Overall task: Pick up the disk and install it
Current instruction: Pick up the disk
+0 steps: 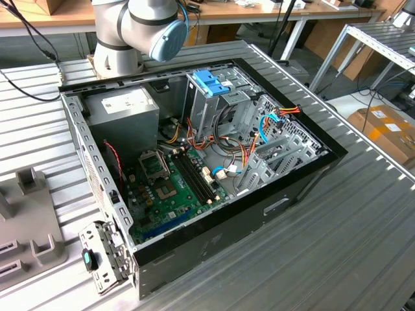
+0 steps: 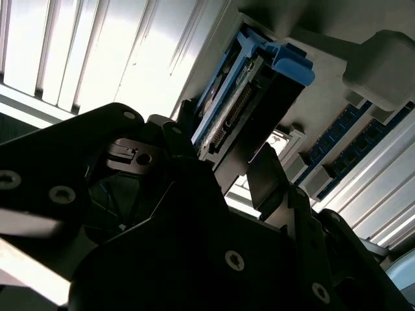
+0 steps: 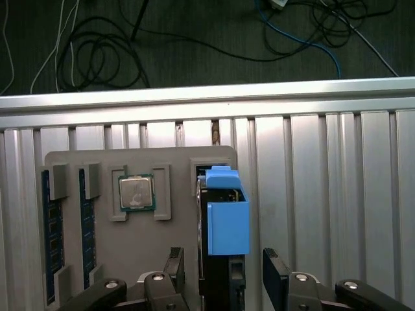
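Next, my gripper grabs the disk by its black section beside the light-blue carrier, to install the disk in the open computer case.
The disk stands on edge in a slot of the grey parts tray, its light-blue carrier facing the camera. My gripper is open and straddles it, with one dark finger on each side and a gap between each finger and the disk. In the second wrist view the disk shows its connector edge and blue carrier tab, with the gripper just short of it. The open computer case lies on the table in the exterior view.
The tray also holds a processor chip and memory sticks. Inside the case are a grey power-supply box, a green motherboard and an upright metal cage topped by a blue bracket. The arm's base stands behind the case.
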You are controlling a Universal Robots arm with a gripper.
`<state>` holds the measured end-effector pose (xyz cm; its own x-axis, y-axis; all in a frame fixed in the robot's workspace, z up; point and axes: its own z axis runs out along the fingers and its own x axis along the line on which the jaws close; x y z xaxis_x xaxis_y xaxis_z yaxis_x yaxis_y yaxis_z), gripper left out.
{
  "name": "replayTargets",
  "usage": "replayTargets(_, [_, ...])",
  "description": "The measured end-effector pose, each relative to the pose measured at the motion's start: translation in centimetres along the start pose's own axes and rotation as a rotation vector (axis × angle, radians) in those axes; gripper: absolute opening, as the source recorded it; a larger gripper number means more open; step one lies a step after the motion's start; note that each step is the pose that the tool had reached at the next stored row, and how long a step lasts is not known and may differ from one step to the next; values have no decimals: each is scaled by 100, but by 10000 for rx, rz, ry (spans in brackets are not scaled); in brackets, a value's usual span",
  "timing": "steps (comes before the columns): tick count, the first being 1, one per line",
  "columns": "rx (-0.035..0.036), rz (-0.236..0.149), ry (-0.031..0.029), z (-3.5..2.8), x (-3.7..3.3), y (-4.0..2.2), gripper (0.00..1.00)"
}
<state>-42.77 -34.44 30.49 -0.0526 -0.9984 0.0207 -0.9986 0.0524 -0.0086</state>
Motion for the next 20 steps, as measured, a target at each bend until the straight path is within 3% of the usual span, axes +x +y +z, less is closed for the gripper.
replayTargets(8, [1, 0, -1, 1, 0, 0, 58])
replayTargets(11, [0, 0, 0, 1, 0, 0, 35])
replayTargets(20, [0, 0, 0, 2, 0, 0, 35])
